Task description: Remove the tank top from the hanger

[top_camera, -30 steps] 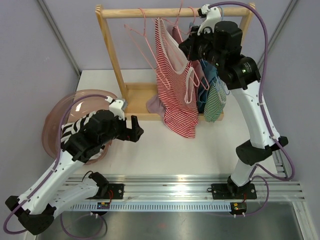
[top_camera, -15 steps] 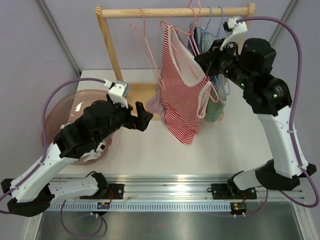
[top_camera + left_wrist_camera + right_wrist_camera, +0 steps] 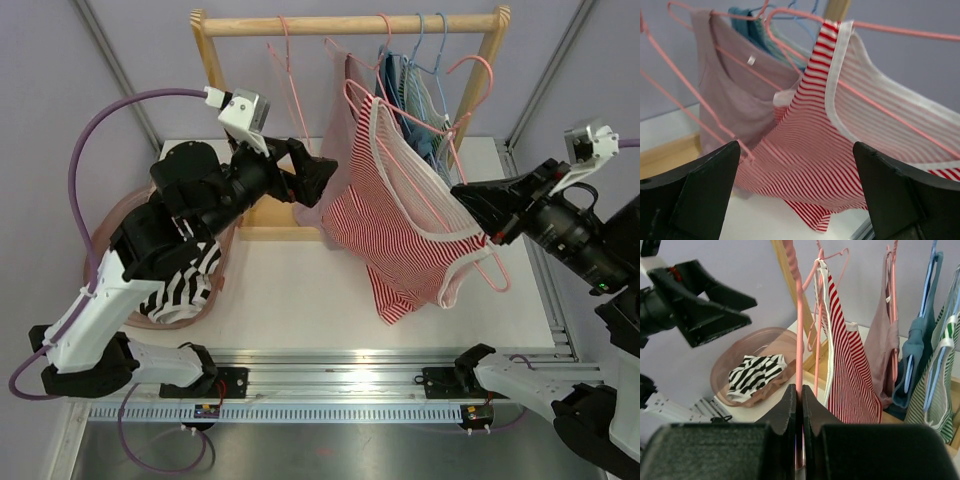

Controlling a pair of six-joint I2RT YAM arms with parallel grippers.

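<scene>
The striped tank top has its shoulder strap at the hanger's loose end (image 3: 369,109) (image 3: 832,42), and my left gripper should take hold of the top there.
The red-and-white striped tank top (image 3: 400,215) hangs on a pink hanger (image 3: 497,270) that is off the rail and tilted over the table. My right gripper (image 3: 466,200) is shut on the hanger's wire (image 3: 799,340), the top (image 3: 847,370) hanging just to its left. My left gripper (image 3: 322,180) stands open at the top's left edge. In the left wrist view the striped cloth (image 3: 840,125) fills the space ahead of the spread fingers (image 3: 700,190), with nothing between them.
The wooden rack (image 3: 345,24) still carries a bare pink hanger (image 3: 285,70), a mauve top (image 3: 340,100) and blue and green striped garments (image 3: 415,105). A pink basin (image 3: 120,215) at the left holds a black-and-white striped garment (image 3: 185,280).
The right arm has swung right and toward the near edge, carrying hanger and tank top off the rail. The left arm has risen and reached up to the top's left side.
</scene>
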